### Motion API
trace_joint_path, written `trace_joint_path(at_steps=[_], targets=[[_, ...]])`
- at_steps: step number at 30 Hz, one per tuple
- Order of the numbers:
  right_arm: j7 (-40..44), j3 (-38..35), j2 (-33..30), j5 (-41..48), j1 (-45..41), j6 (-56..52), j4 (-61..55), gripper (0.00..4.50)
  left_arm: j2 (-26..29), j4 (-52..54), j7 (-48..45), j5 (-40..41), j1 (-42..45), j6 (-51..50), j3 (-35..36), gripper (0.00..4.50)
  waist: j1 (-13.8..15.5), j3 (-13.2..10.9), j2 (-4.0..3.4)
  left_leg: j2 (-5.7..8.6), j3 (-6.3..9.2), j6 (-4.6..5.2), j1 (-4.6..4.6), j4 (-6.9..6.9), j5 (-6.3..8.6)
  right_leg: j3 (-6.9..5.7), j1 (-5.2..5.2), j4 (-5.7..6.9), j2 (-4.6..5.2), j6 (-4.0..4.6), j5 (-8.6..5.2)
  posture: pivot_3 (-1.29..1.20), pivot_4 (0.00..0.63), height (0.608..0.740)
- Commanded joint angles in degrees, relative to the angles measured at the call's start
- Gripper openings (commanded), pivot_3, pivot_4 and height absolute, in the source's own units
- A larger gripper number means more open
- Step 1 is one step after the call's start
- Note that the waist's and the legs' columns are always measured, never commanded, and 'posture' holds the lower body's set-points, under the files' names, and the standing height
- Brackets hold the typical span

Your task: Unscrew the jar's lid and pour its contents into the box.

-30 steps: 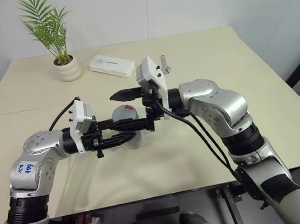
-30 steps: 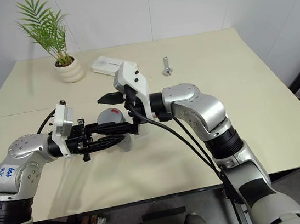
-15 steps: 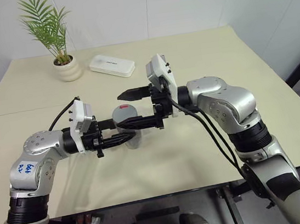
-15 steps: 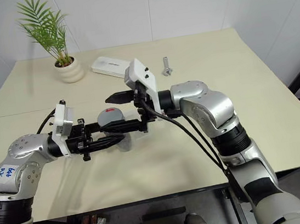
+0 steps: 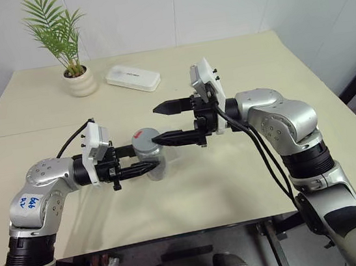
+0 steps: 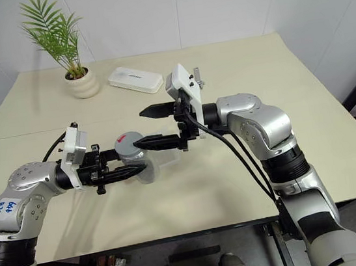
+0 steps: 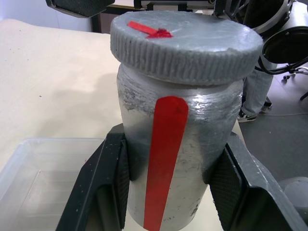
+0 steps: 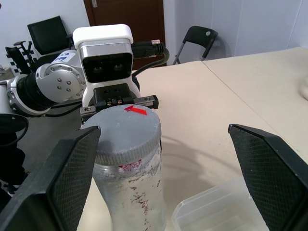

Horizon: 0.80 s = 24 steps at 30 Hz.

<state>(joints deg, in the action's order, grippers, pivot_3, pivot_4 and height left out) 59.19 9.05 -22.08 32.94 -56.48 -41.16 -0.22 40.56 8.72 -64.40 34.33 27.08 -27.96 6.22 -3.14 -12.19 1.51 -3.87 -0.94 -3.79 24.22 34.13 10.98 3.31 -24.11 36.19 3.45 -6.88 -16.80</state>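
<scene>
My right gripper's fingers would miss the grey lid (image 7: 185, 41) now: they stop short, and it sits off toward one finger. I should first move about 4 cm across, toward the lid, and about 1 cm down, then close on it.
My left gripper (image 5: 148, 168) is shut on the jar (image 5: 150, 160), a silver cylinder with a red strip down its side (image 7: 166, 159), and holds it upright above the table. The grey ribbed lid (image 7: 185, 41), marked with a red arrow, sits on the jar. To the right of the lid my right gripper (image 5: 161, 123) stands open and level, with nothing between its fingers; its lower fingertip is close to the lid's edge. The box (image 8: 219, 211), a clear shallow tray, lies on the table just below and beyond the jar. The contents are hidden inside the jar.
A cream plant pot (image 5: 81, 82) and a flat white oblong case (image 5: 133, 78) stand at the back left of the beige table (image 5: 233, 53). A metal wrench (image 6: 198, 78) lies behind my right wrist. The table's front edge runs close below both arms.
My right gripper, still open, has drawn back to the right from around the lid. The left gripper and the jar have stayed in place.
</scene>
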Motion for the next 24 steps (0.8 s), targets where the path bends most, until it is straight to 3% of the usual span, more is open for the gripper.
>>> trace_joint_path(at_steps=[1, 14, 24], targets=[[0.4, -1.6, -0.4, 1.0, 0.3, -0.1, -1.5, 4.46, 0.8, 2.3, -0.6, 1.1, 0.0, 0.7, 1.1, 1.86, 0.0, 0.0, 0.00, 0.00, 0.00, 0.00, 0.00, 0.00, 0.00, 0.00, 0.00, 0.00, 0.00, 0.00, 0.00, 0.00, 0.150, 0.740], [2.1, -6.0, 1.0, 9.1, -1.6, -5.0, -2.9, 4.46, 1.1, 2.3, -0.7, 1.1, -0.2, 0.4, 1.3, 1.86, 0.0, 0.0, 0.00, 0.00, 0.00, 0.00, 0.00, 0.00, 0.00, 0.00, 0.00, 0.00, 0.00, 0.00, 0.00, 0.00, 0.150, 0.740], [-0.3, 1.2, 3.6, 3.8, -2.3, -4.0, -4.2, 4.46, 0.8, 2.4, -0.5, 1.1, 0.2, 0.2, 1.0, 1.86, 0.0, 0.0, 0.00, 0.00, 0.00, 0.00, 0.00, 0.00, 0.00, 0.00, -0.01, 0.01, 0.00, 0.00, 0.00, 0.00, 0.150, 0.740]])
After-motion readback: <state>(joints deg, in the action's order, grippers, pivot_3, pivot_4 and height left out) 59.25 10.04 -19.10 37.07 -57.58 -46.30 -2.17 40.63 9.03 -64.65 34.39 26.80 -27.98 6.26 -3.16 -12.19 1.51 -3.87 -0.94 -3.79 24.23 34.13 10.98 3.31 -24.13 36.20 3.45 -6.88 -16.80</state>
